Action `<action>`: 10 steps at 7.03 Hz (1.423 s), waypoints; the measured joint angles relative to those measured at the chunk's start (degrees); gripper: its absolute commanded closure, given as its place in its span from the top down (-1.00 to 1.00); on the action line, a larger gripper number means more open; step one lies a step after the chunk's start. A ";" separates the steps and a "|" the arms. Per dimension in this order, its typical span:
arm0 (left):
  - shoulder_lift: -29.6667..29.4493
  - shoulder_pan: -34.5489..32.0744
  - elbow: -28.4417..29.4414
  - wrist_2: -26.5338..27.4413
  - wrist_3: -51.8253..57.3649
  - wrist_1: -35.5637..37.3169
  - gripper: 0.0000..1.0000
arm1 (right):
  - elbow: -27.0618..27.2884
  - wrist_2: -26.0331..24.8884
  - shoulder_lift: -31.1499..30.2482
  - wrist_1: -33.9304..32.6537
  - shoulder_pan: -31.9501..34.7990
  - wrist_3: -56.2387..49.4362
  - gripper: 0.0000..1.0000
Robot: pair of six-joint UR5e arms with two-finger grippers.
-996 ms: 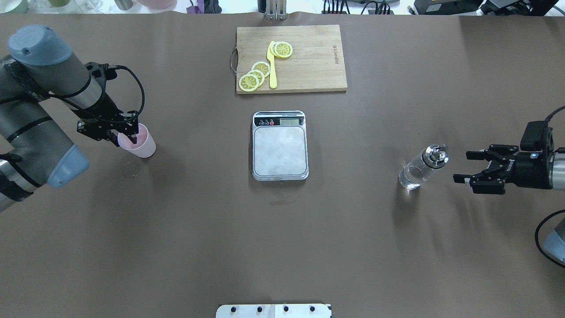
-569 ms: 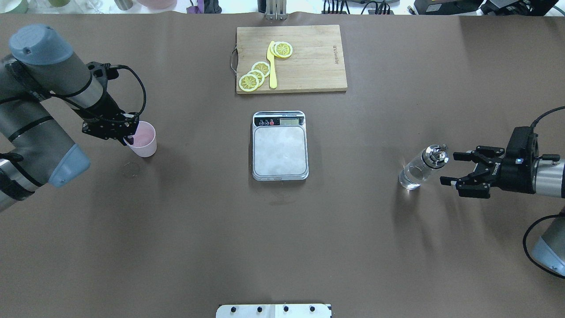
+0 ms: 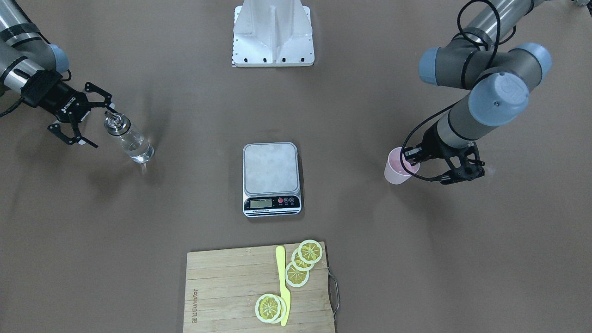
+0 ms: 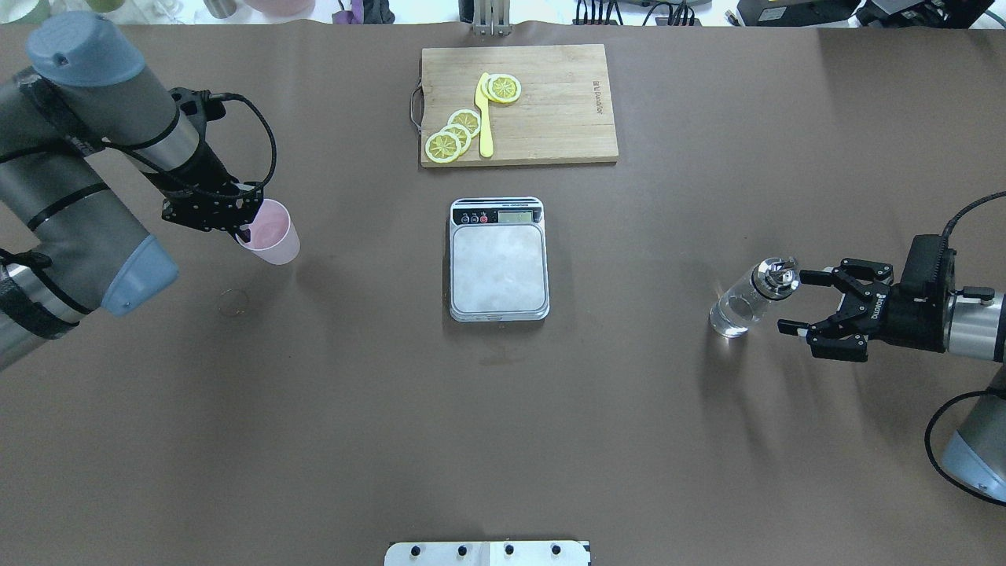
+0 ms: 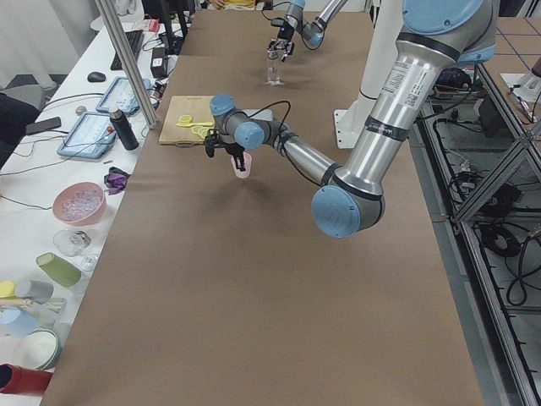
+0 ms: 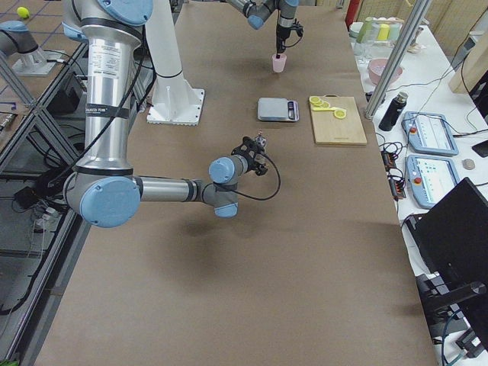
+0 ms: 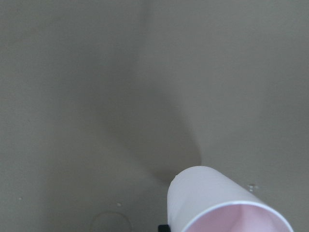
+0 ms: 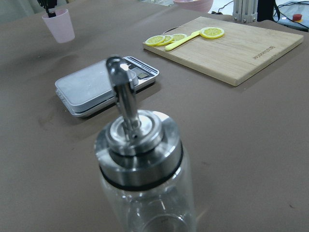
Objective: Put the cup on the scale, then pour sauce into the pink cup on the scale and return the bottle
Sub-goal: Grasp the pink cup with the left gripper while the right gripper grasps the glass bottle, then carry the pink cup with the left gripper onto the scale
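Next, my right gripper grabs the clear glass bottle by its body below the metal cap (image 3: 132,141) to pour sauce into the pink cup (image 3: 398,169).
My left gripper (image 4: 245,229) is shut on the rim of the pale pink cup (image 4: 273,240) and holds it above the table, left of the scale (image 4: 499,267); the cup also shows in the left wrist view (image 7: 217,198). The scale's steel platform is bare. The clear glass bottle (image 4: 743,303) with a metal pour spout stands right of the scale, with clear sauce (image 4: 728,321) low inside it. My right gripper (image 4: 799,301) is open, its fingers just right of the bottle's cap (image 8: 137,140), apart from it.
A wooden cutting board (image 4: 558,110) with lemon slices (image 4: 456,134) and a yellow knife (image 4: 484,118) lies beyond the scale. A faint ring mark (image 4: 233,301) shows on the brown table cover. The robot's white base plate (image 4: 487,553) is at the near edge.
My left gripper has lifted the pink cup and carried it a little rightward and away from the robot. My right gripper has moved left toward the bottle, still open.
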 measured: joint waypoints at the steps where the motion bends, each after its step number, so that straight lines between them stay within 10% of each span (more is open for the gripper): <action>1: -2.96 -0.09 -0.72 0.06 -0.24 4.93 -1.00 | -0.05 -1.58 0.05 0.33 -1.09 -0.59 0.99; 10: -24.06 4.41 9.28 -1.48 -22.38 11.14 -1.00 | -7.09 -8.36 4.29 8.45 -6.86 -0.61 0.99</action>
